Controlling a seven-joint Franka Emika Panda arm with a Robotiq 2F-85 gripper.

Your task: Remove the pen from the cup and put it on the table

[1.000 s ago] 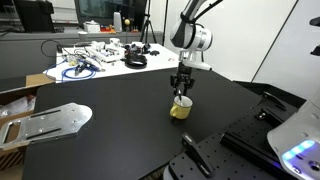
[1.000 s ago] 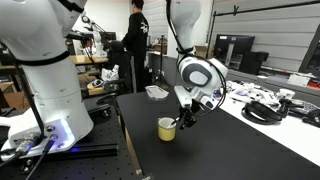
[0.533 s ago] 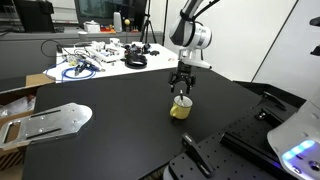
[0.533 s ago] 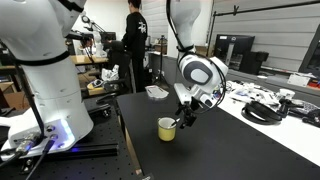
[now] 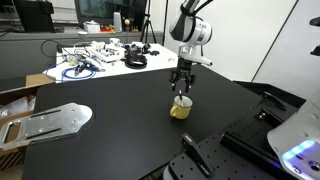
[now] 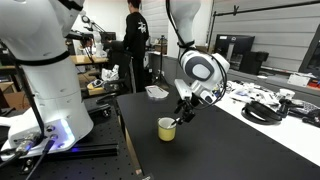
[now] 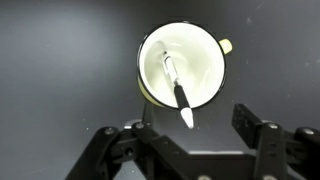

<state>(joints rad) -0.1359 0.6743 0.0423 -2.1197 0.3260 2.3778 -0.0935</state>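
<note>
The whitish end of the pen is between my gripper's open fingers, level with their ends and just past the cup's rim, so my gripper should close on the pen now.
The yellow cup [image 5: 181,109] stands on the black table [image 5: 110,130] and shows in both exterior views [image 6: 167,128]. In the wrist view I look straight down into the cup [image 7: 205,55]. The pen [image 7: 177,90] leans inside it, dark, with its whitish end up over the rim. My gripper [image 7: 176,125] is open, its fingers spread wide on either side of the pen's end without touching it. In both exterior views the gripper [image 5: 181,92] [image 6: 183,113] hangs just above the cup.
A white table [image 5: 100,55] with cables and gear stands behind. A metal plate [image 5: 55,120] lies at the black table's edge. A black device [image 5: 200,155] sits in front. A white machine [image 6: 40,90] and a person [image 6: 135,40] stand beside the table.
My gripper has risen slightly above the cup. The cup and pen have not moved.
</note>
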